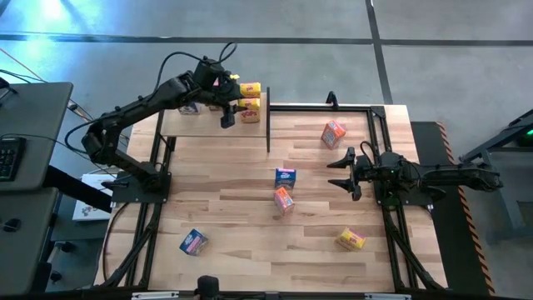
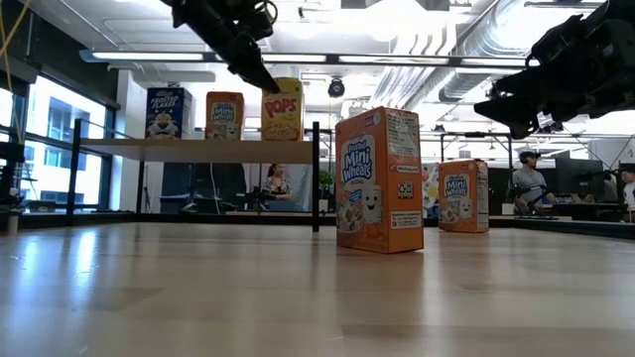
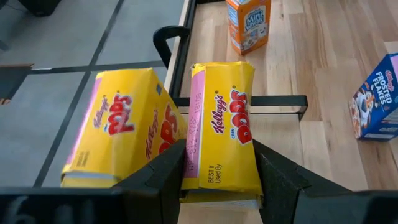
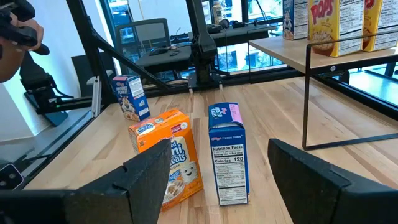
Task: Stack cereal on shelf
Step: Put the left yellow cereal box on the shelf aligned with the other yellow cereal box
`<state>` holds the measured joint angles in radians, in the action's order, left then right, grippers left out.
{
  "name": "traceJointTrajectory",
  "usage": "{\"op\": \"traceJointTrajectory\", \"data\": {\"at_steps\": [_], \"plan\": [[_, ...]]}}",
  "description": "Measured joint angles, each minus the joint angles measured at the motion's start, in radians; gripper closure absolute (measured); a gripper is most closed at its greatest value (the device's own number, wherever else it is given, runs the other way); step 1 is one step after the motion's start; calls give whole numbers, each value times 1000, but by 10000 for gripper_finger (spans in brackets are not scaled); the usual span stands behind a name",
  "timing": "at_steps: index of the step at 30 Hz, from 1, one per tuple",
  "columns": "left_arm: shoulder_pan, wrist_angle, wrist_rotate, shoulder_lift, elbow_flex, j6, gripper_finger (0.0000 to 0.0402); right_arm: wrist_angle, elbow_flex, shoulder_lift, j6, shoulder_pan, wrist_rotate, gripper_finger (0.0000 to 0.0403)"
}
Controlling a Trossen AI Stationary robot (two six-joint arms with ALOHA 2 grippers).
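Observation:
The yellow box's base rests on the shelf board [image 1: 237, 129] beside the other yellow box and the box would stand, so now it is time for my left gripper to open.
The shelf [image 1: 200, 125] is a light-wood board on black posts at the table's far left. On it stand a blue box [image 2: 169, 111], an orange box [image 2: 225, 115] and two yellow boxes [image 3: 118, 130]. My left gripper [image 3: 219, 155] is above the shelf's right end, shut on the nearer yellow cereal box [image 3: 224, 124]. My right gripper [image 1: 343, 171] hangs open and empty at the table's right. On the tabletop stand or lie two orange-red boxes [image 1: 333, 133] [image 1: 284, 199], two blue boxes [image 1: 286, 177] [image 1: 193, 242] and a yellow one [image 1: 351, 240]. My left gripper pinches the yellow box's two broad faces near its top end [image 3: 194, 174] between its two fingers. The fingers [image 2: 266, 79] come from above, slanting down from the table's left. The box stands upright on the shelf board, beside the other yellow box.
A black post [image 1: 268, 121] rises at the shelf's right end. A black frame rail [image 1: 379, 133] runs along the table's right side by my right arm. People sit in the room beyond the table [image 2: 526, 183]. Bare wood lies at the table's near middle.

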<state>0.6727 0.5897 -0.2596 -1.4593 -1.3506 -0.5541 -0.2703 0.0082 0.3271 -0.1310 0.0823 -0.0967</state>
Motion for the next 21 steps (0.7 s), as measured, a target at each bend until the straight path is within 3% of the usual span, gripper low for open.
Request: {"op": "traceJointTrajectory", "data": {"at_steps": [12,21], "plan": [[1,-5,3,0,0,0,250,0,0,0,0,0,0,142],[1,-3,27,0,0,4,218,0,0,0,0,0,0,142]]}}
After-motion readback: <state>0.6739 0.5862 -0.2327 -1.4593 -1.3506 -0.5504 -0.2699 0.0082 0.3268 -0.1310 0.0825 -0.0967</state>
